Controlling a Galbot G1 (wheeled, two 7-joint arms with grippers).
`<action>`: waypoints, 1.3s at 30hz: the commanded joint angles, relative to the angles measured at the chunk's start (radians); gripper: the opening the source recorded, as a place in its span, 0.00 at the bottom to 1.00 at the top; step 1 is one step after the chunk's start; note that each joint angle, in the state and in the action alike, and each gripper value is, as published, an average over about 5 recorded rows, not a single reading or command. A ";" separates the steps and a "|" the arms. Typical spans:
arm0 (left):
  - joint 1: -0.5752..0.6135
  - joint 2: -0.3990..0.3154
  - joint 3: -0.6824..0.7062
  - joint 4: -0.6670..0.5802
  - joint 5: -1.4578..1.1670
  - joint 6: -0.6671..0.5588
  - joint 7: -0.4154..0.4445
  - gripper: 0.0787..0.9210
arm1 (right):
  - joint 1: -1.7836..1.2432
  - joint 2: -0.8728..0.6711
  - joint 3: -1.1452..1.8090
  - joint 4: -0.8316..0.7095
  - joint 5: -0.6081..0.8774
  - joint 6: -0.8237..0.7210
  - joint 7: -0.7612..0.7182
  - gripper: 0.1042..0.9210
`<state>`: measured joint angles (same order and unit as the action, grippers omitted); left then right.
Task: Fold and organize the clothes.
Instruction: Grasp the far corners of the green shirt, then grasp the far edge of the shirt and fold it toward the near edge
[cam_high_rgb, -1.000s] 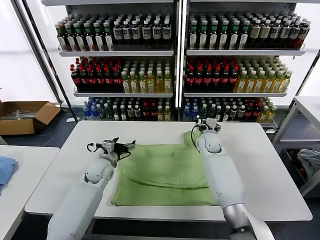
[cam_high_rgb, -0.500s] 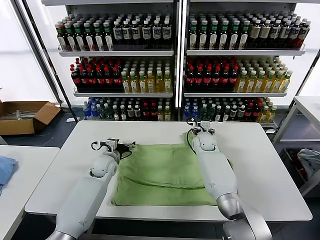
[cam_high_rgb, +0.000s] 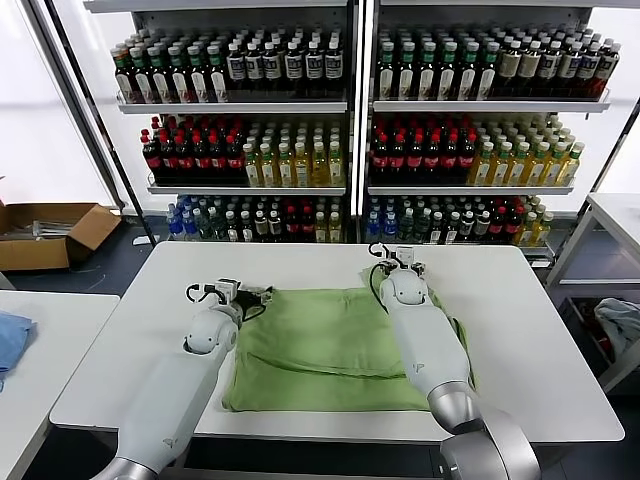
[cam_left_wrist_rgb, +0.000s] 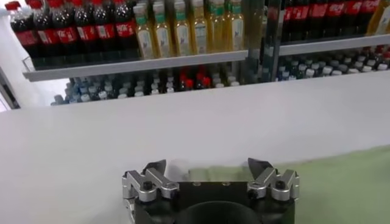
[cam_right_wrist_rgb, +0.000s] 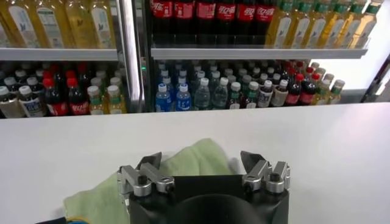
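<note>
My right gripper should fold the light green shirt over its flat middle (cam_high_rgb: 325, 335) next, so it needs to grab the shirt by its bunched corner.
The light green shirt (cam_high_rgb: 330, 345) lies folded in a flat rectangle on the white table (cam_high_rgb: 530, 340), with a bunched corner at its far right. My left gripper (cam_high_rgb: 256, 294) is open and empty at the shirt's far left corner. In the left wrist view (cam_left_wrist_rgb: 207, 164) the green cloth (cam_left_wrist_rgb: 347, 182) lies just under and beside it. My right gripper (cam_high_rgb: 400, 256) is open and empty over the far right corner. In the right wrist view (cam_right_wrist_rgb: 201, 159) the bunched green cloth (cam_right_wrist_rgb: 97, 198) sits below the jaws. Collar, buttons and print are hidden.
Shelves of bottles (cam_high_rgb: 300, 160) stand behind the table. A cardboard box (cam_high_rgb: 45, 232) sits on the floor at far left. A blue cloth (cam_high_rgb: 10, 338) lies on a side table at left. A grey-white cloth (cam_high_rgb: 618, 325) lies at right.
My right gripper has moved a little left and nearer along the shirt's far edge, and the raised corner has settled. My left gripper has edged slightly right towards the shirt.
</note>
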<state>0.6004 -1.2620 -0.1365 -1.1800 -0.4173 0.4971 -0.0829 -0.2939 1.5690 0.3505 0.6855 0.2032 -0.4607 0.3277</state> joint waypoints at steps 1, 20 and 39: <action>0.026 0.002 0.002 -0.025 -0.005 0.022 0.003 0.81 | -0.007 -0.003 0.000 0.006 0.000 -0.015 0.001 0.80; 0.115 -0.008 -0.032 -0.095 -0.019 0.021 0.010 0.16 | -0.100 -0.029 -0.005 0.191 0.022 -0.070 0.016 0.16; 0.198 0.017 -0.095 -0.369 -0.020 -0.132 -0.039 0.02 | -0.335 -0.175 -0.015 0.763 0.154 -0.079 0.044 0.00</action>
<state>0.7480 -1.2586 -0.2086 -1.3935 -0.4374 0.4276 -0.1066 -0.5023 1.4577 0.3350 1.1432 0.3104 -0.5431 0.3647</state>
